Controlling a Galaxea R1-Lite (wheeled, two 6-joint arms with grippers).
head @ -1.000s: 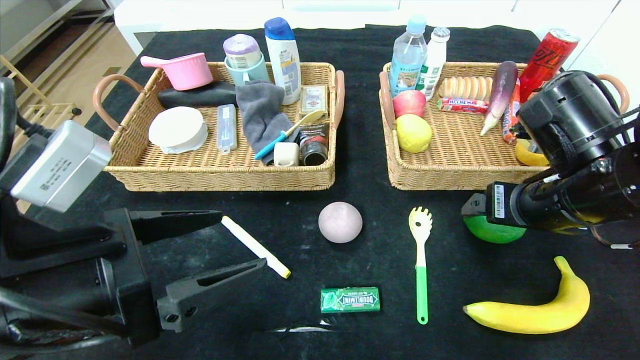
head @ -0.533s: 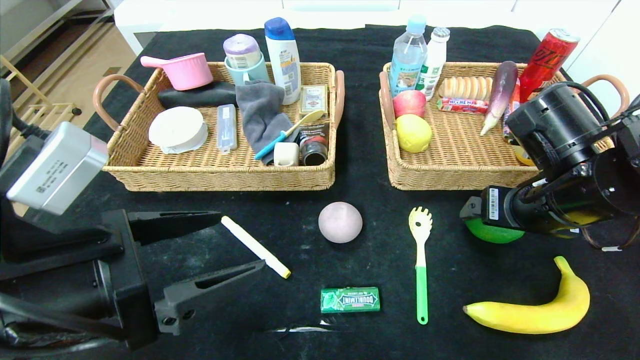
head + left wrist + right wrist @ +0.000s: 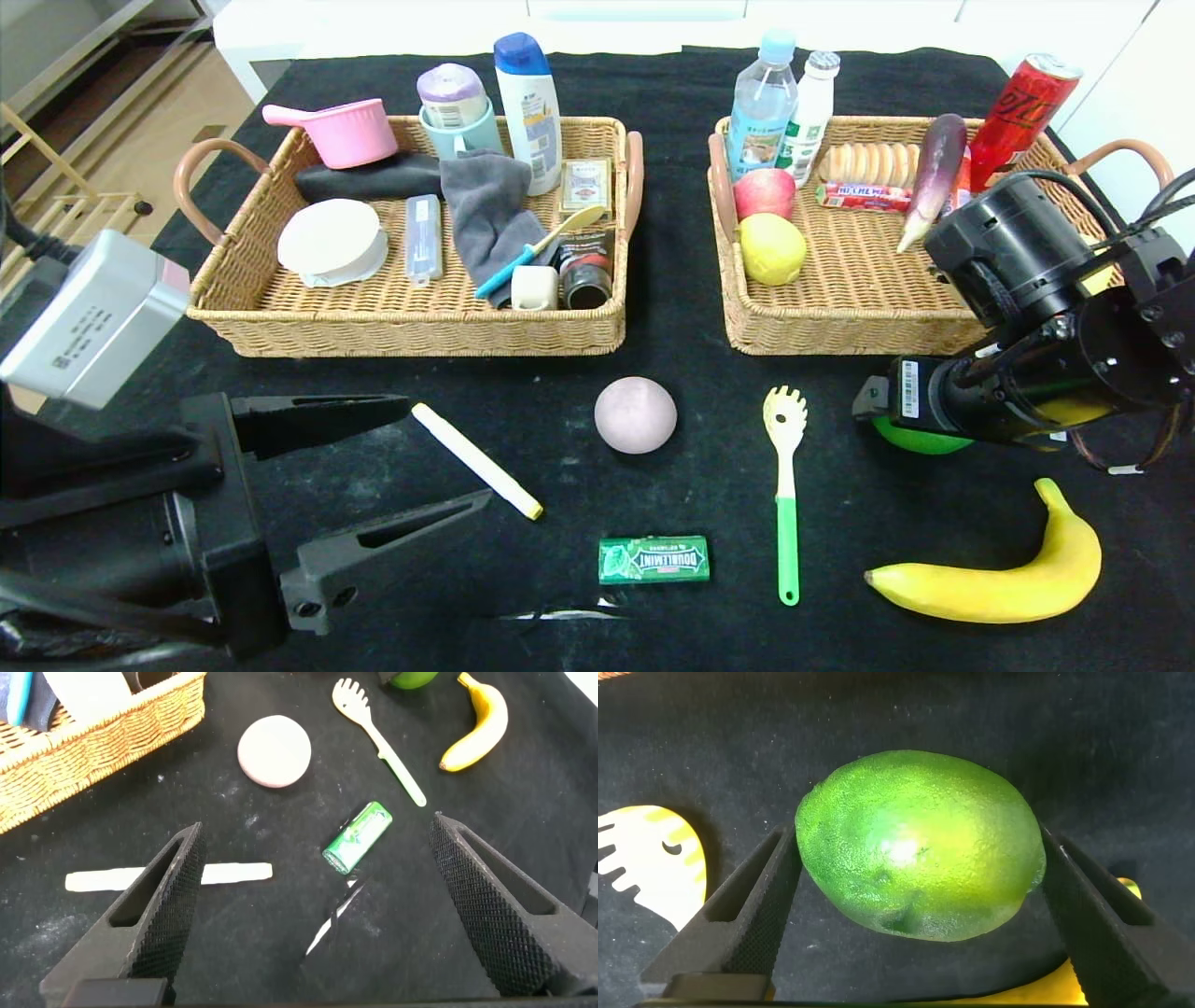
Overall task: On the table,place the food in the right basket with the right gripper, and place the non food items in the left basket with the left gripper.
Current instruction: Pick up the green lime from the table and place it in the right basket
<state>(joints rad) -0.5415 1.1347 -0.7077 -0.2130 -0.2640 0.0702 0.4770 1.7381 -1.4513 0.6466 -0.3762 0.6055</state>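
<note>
My right gripper has to place this food in the basket with the fruit (image 3: 857,258) next, so it should grab the green lime (image 3: 910,437) by its tapered ends.
A green lime (image 3: 920,845) lies on the black cloth, in front of the right basket (image 3: 840,331). My right gripper (image 3: 915,873) is open and straddles the lime, one finger on each side, close to its skin. In the head view the arm covers most of the lime (image 3: 910,437). My left gripper (image 3: 450,453) is open and empty above the front left of the table. A white stick (image 3: 476,459), a pale ball (image 3: 635,414), a green gum pack (image 3: 653,559), a yellow-green pasta spoon (image 3: 786,485) and a banana (image 3: 999,579) lie loose on the cloth.
The left basket (image 3: 411,331) holds a pink pot, bottles, a grey cloth and other non-food items. The right basket holds bottles, an apple, a lemon, biscuits and an eggplant. A red can (image 3: 1022,107) stands at its far right corner.
My right arm has moved lower, so its fingers sit around the lime. My left gripper has moved slightly to the left. The loose objects have not moved.
</note>
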